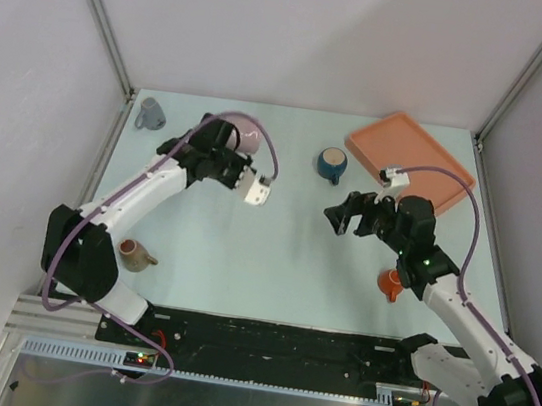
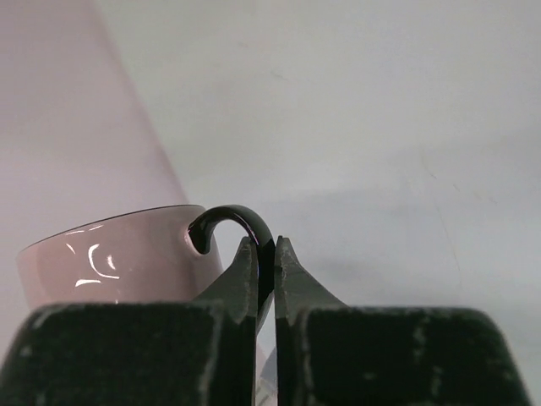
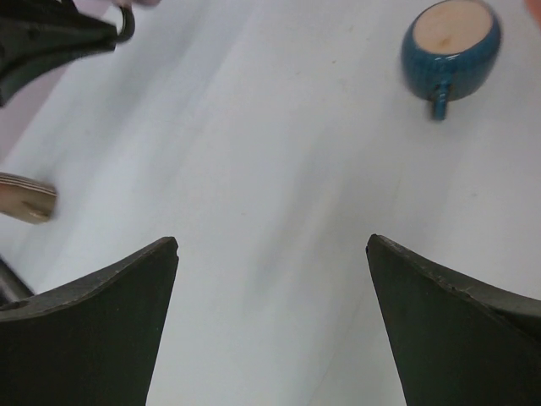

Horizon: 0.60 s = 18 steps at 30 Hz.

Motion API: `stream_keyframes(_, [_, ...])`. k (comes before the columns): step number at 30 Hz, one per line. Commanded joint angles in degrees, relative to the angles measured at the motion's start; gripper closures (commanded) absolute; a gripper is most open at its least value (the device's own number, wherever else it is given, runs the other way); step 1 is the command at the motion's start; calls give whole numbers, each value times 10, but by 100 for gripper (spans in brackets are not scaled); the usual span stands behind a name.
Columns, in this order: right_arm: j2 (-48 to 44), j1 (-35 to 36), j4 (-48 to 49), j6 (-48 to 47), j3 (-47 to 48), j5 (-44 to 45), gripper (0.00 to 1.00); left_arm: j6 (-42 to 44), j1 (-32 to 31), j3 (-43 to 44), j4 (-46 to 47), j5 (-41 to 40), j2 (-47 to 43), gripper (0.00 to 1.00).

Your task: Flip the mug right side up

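Note:
My right gripper should next grab the pink mug by the side of its rim away from the dark handle (image 1: 257, 134), to set the mug right side up.
The pink mug (image 1: 249, 139) with a dark handle is at the back left of the table. My left gripper (image 1: 230, 146) is shut on that handle. In the left wrist view the thin dark handle (image 2: 239, 222) curves up between my closed fingertips (image 2: 246, 264), with the pink mug body (image 2: 118, 258) to their left. I cannot tell which end of the mug is up. My right gripper (image 1: 345, 219) is open and empty over bare table at centre right; its fingers (image 3: 127, 288) stand wide apart.
A blue mug (image 1: 332, 164) stands upright, also in the right wrist view (image 3: 448, 41). An orange tray (image 1: 410, 162) lies at the back right. An orange mug (image 1: 391, 283), a brown mug (image 1: 135, 256) and a grey mug (image 1: 149, 112) are around the table.

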Motion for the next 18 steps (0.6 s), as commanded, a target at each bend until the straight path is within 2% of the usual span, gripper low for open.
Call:
stream_keyframes(1, [43, 3, 6, 99, 85, -51, 0, -247, 0, 77, 33, 146, -29, 100])
stream_keyframes(6, [95, -24, -72, 144, 199, -108, 0, -442, -1, 116, 33, 286, -53, 100])
stream_keyframes(9, [103, -74, -66, 188, 231, -198, 0, -519, -4, 132, 34, 366, -76, 100])
stream_keyframes(11, [109, -98, -56, 215, 244, -235, 0, -547, -7, 140, 33, 402, -89, 100])
stream_keyframes(18, [191, -51, -72, 203, 314, -247, 0, -587, -34, 145, 33, 474, -127, 100])
